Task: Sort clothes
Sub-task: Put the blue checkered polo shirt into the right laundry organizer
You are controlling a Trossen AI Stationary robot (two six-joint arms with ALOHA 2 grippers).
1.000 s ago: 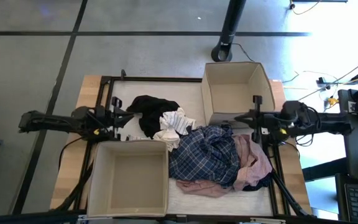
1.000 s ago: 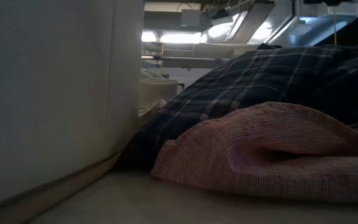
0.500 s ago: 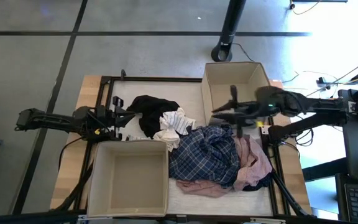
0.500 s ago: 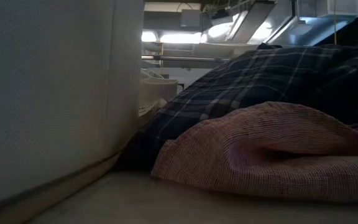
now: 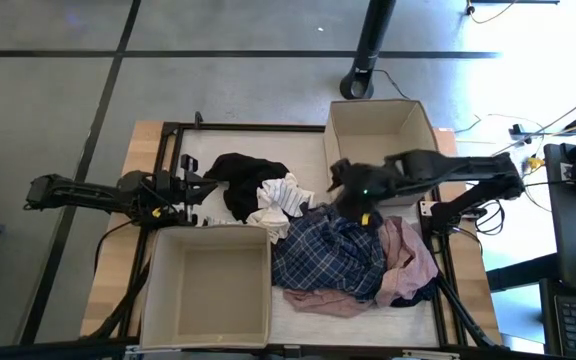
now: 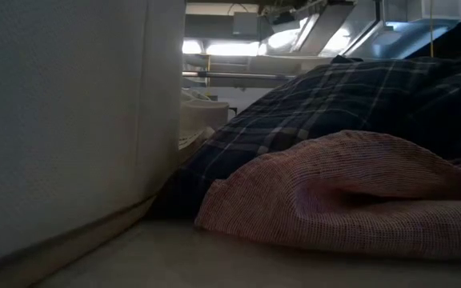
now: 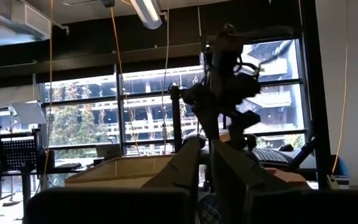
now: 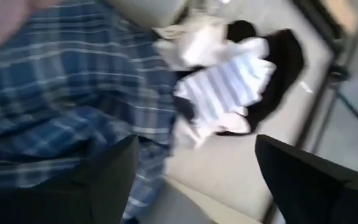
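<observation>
Next, my right gripper grabs the blue plaid shirt by a bunched fold (image 5: 330,222), to sort the shirt into the beige fabric box.
The clothes lie heaped on the table: a blue plaid shirt (image 5: 330,252) in the middle, a dusty pink garment (image 5: 408,250) beside and under it, a black garment (image 5: 240,178) at the far left, and white and striped pieces (image 5: 278,198) between. My right gripper (image 5: 344,196) hangs open over the pile's far edge; its wrist view (image 8: 194,186) shows the plaid shirt (image 8: 55,93) and the striped piece (image 8: 229,93) below. Nothing is between its fingers. My left gripper (image 5: 194,190) stays slightly open by the table's left side, beside the black garment.
One beige fabric box (image 5: 340,150) stands at the far right, just behind my right arm. A second one (image 5: 154,290) stands at the near left; its wall (image 6: 62,120) fills the low view's left. Bare tabletop (image 5: 308,160) shows between the black garment and the far box.
My right gripper has swung from the table's right edge toward the middle, passing the far box's near side, and has tipped downward over the clothes. The clothes have not moved.
</observation>
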